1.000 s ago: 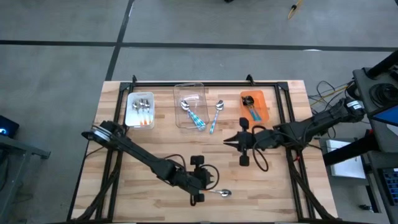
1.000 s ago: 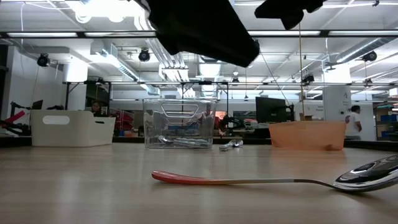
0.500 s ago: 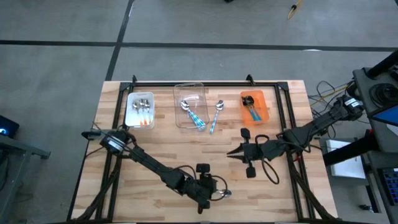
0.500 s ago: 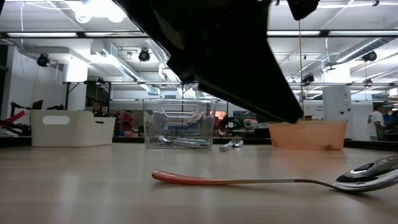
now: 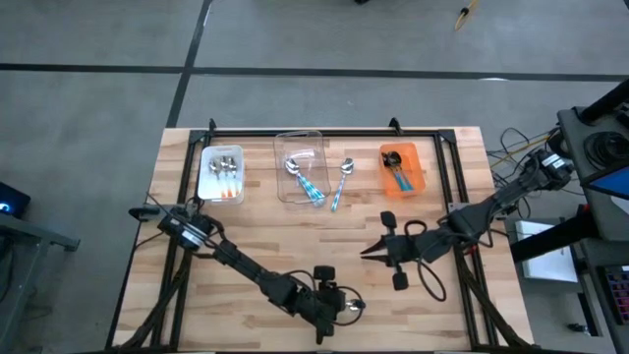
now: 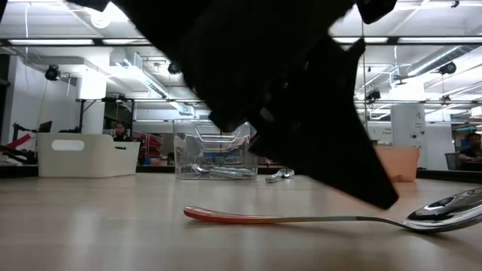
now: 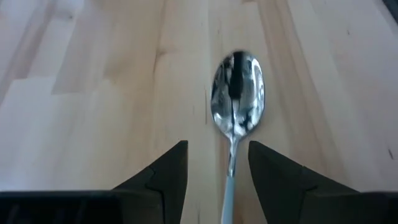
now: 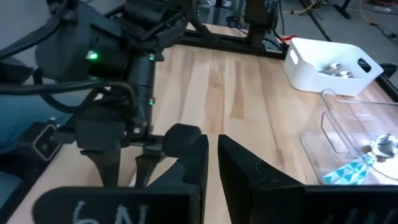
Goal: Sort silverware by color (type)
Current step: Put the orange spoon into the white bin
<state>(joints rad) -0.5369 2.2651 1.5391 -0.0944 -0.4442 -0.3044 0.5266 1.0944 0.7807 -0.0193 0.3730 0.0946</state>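
The orange-handled spoon needs to go into the white bin, so my left gripper should next grab the spoon by its neck, where the handle begins.
A spoon with a silver bowl and an orange handle lies flat on the table near its front edge. My left gripper is open and low over it. Its two fingers stand on either side of the spoon's thin neck without touching it, pointing along the spoon toward the bowl. My right gripper hangs shut and empty above the table's middle right; it also shows in the right wrist view.
At the back stand a white bin with orange-handled spoons, a clear bin with teal-handled spoons, and an orange bin with blue-handled spoons. One more spoon lies on the table beside the clear bin.
My left gripper has gone toward the table's right and near edges and down, until its fingers stand on either side of the orange-handled spoon. My right gripper has gone toward the near edge. The spoon has stayed where it was.
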